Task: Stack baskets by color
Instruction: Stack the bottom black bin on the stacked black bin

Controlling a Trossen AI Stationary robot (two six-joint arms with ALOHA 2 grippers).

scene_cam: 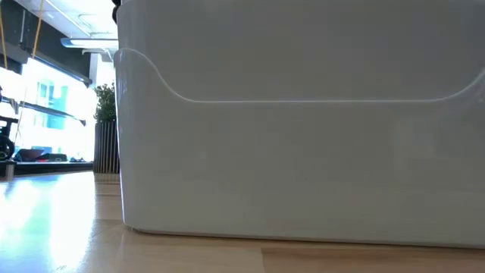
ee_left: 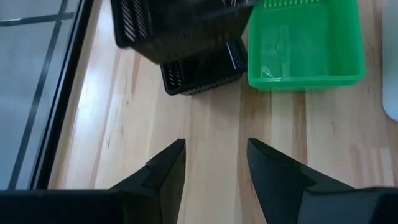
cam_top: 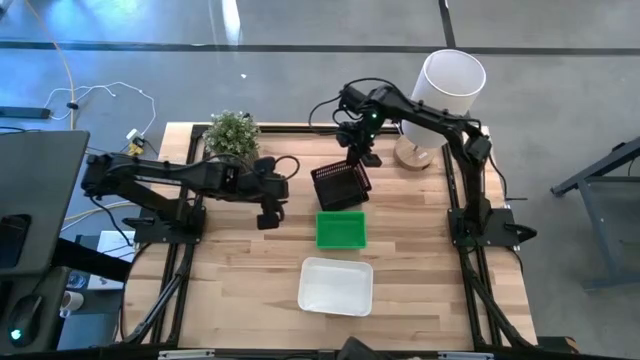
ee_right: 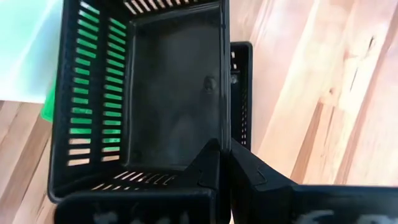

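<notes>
The upper black basket's slotted side [ee_right: 96, 93] overhangs the lower black basket [ee_right: 246, 87], so it is too early to open. My right gripper should next lower the upper black basket about 6 cm into the lower one, then let go.
My right gripper [cam_top: 358, 158] is shut on a black basket [cam_top: 340, 185] with slotted sides, at the table's far middle. Under that basket sits a second black basket [ee_left: 205, 71]. A green basket [cam_top: 341, 229] rests flat on the table just nearer, and a white basket [cam_top: 336, 285] nearer still. My left gripper [cam_top: 268, 218] hangs open to the left of the black baskets with nothing between its fingers [ee_left: 168, 168]. My right gripper pinches one side wall of the upper black basket [ee_right: 222, 134] close to a corner, one finger inside [ee_right: 208, 165] and one outside. The fingers slant down from the far side. The basket hangs tilted over the lower black basket; whether the two touch, I cannot tell.
A small potted plant [cam_top: 232, 132] stands at the far left and a tall white cylinder [cam_top: 450, 85] at the far right. In the low view the white basket's wall [scene_cam: 303, 152] fills nearly everything. Bare wood lies along the table's left and right sides.
</notes>
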